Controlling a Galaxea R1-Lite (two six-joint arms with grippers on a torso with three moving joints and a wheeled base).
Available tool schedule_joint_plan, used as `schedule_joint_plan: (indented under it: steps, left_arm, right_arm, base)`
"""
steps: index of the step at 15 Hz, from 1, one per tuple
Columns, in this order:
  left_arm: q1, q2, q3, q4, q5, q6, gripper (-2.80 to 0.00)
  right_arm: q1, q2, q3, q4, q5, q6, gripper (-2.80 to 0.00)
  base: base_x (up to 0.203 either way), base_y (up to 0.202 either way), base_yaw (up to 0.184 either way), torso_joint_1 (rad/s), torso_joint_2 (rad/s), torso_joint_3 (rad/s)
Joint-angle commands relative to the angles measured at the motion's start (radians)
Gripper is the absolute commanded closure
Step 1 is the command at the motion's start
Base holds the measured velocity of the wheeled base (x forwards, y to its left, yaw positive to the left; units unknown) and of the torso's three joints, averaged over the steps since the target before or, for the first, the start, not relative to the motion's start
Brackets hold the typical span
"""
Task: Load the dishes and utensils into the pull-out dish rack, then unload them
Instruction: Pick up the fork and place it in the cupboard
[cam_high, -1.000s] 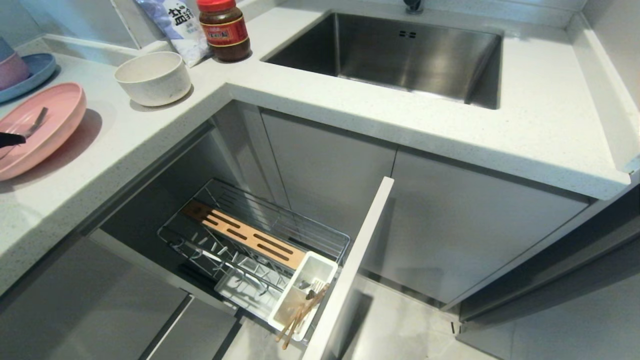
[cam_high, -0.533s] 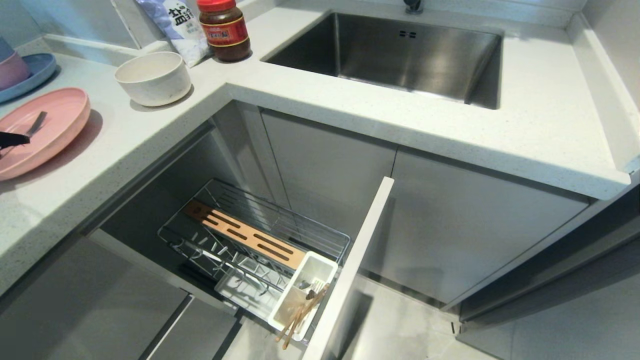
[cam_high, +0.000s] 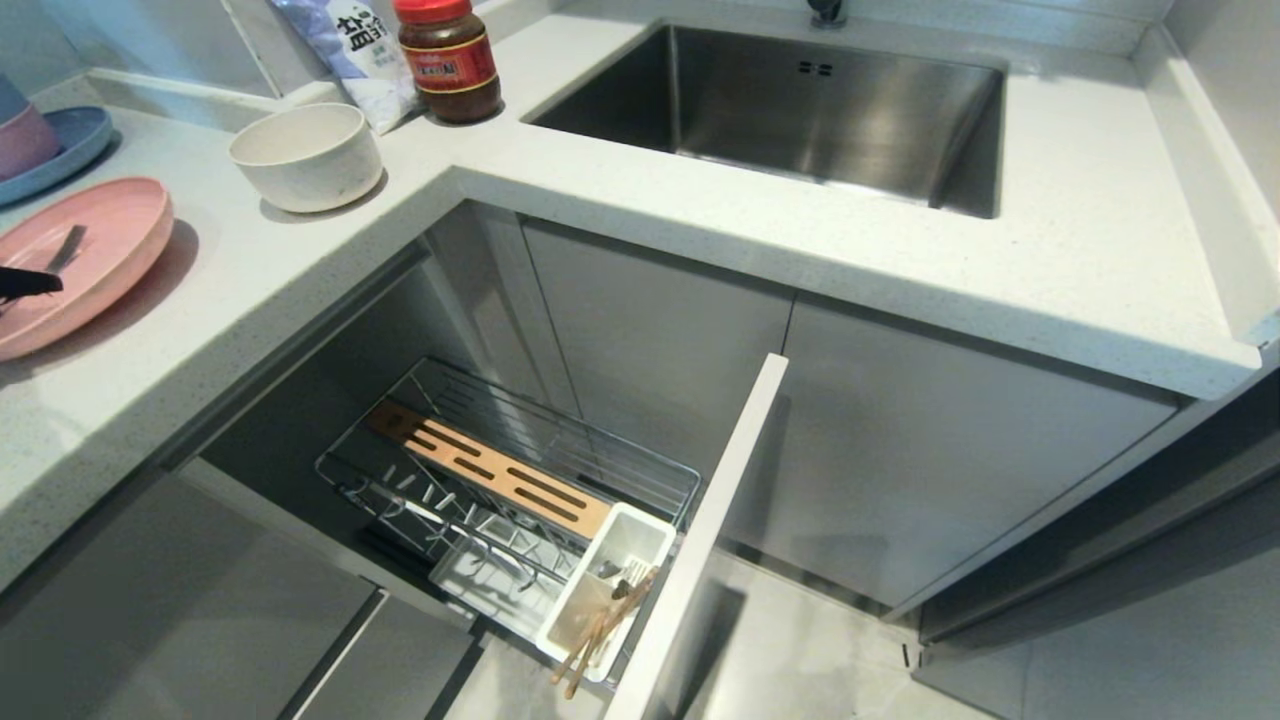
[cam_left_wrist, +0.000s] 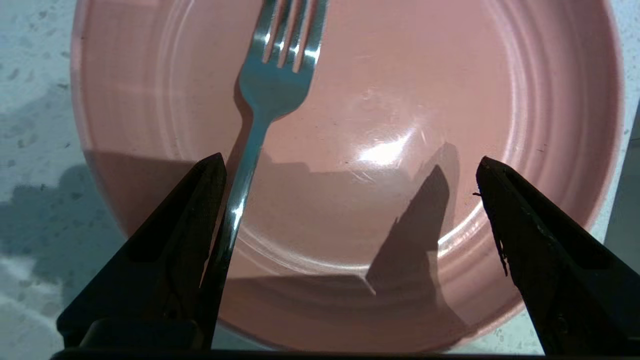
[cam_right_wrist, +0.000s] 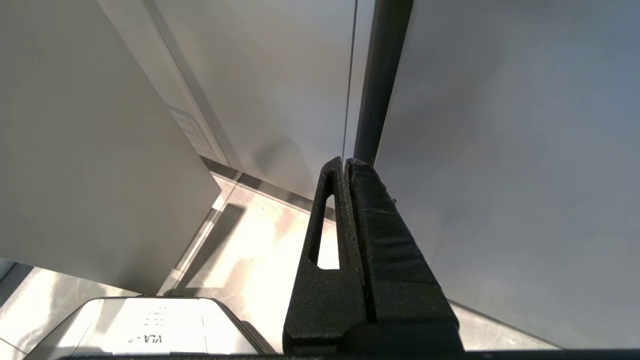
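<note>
The left gripper is ready to close on the silver fork (cam_left_wrist: 270, 85), as its fingers reach down on both sides of its handle (cam_left_wrist: 244, 180), low over the pink plate.
The pink plate (cam_high: 90, 255) lies on the counter at the far left, with the silver fork (cam_high: 62, 250) resting in it. In the left wrist view my left gripper (cam_left_wrist: 350, 160) hangs open just above the plate (cam_left_wrist: 400, 100). The fork (cam_left_wrist: 270, 85) runs along the inner side of one finger (cam_left_wrist: 200, 210), and nothing is gripped. One dark fingertip (cam_high: 25, 283) shows at the head view's left edge. The cream bowl (cam_high: 305, 155) stands further back. The pull-out dish rack (cam_high: 400, 480) is drawn out below. Its white tray (cam_high: 640, 535) holds the chopsticks (cam_high: 600, 640) and a metal utensil (cam_high: 628, 572). My right gripper (cam_right_wrist: 346, 162) is shut, parked near the floor.
A blue plate (cam_high: 65, 150) with stacked bowls sits at the far left back. A red-lidded jar (cam_high: 448, 60) and a bag stand behind the bowl. The steel sink (cam_high: 800, 110) is set in the counter. The rack's pale-grey front panel (cam_high: 710, 520) juts out over the floor.
The pink plate was tipped up a second ago and now lies flatter on the counter, the fork shifting with it. My left fingertip has hardly moved.
</note>
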Motion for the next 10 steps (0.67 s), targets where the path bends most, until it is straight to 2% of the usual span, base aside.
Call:
schedule_joint_plan:
  steps: [1, 4, 5, 10]
  left_arm:
    - [-0.003, 0.001, 0.0, 0.004, -0.002, 0.003, -2.8]
    - [-0.004, 0.005, 0.0, 0.004, 0.019, 0.003, -2.8]
    - [-0.004, 0.007, -0.001, -0.001, 0.033, 0.002, 0.0]
    - [-0.01, 0.008, 0.0, 0.0, 0.051, 0.001, 0.0]
  right_arm:
    - [0.0, -0.004, 0.002, 0.0, 0.0, 0.0, 0.0]
    - [0.0, -0.004, 0.002, 0.0, 0.0, 0.0, 0.0]
    - [0.0, -0.004, 0.002, 0.0, -0.001, 0.0, 0.0]
    - [0.0, -0.004, 0.002, 0.0, -0.001, 0.0, 0.0]
  base:
    - [0.0, 0.0, 0.0, 0.0, 0.0, 0.0]
    - [0.0, 0.0, 0.0, 0.0, 0.0, 0.0]
    - [0.0, 0.0, 0.0, 0.0, 0.0, 0.0]
    - [0.0, 0.0, 0.0, 0.0, 0.0, 0.0]
